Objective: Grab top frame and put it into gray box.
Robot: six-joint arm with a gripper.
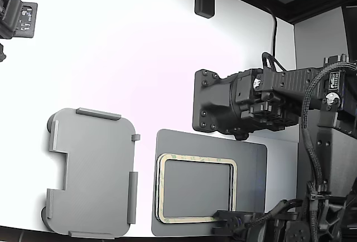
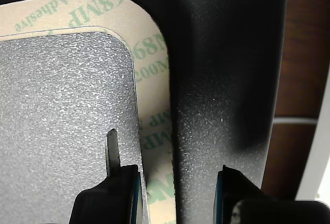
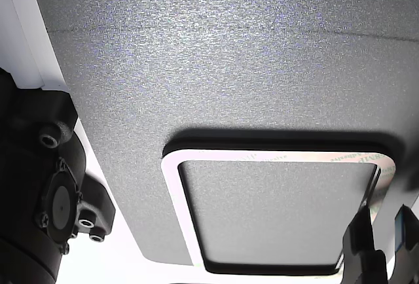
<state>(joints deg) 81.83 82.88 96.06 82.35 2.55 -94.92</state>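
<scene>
My gripper will grab the top frame by its long side strip (image 1: 202,219) next. Then it will set the frame into the gray box (image 1: 92,169).
The top frame (image 1: 195,158) is a thin tan rectangle with green print, lying flat on a dark gray mat (image 1: 251,169) at the lower middle of the exterior view. My gripper (image 1: 224,217) is at the frame's near right corner in that view. In the wrist view my gripper (image 2: 175,190) is open, its two dark fingers straddling one side strip of the frame (image 2: 154,95) with a gap left on one side. The other view shows the frame (image 3: 262,156) and the gripper (image 3: 384,231) at its corner. The gray box (image 1: 92,169), a light gray tray, lies apart on the exterior view's left.
A second black arm (image 1: 245,102) hangs over the white table just above the mat in the exterior view. The mat (image 3: 216,68) extends well past the frame. Black mounts and cables stand along the exterior view's right and top edges.
</scene>
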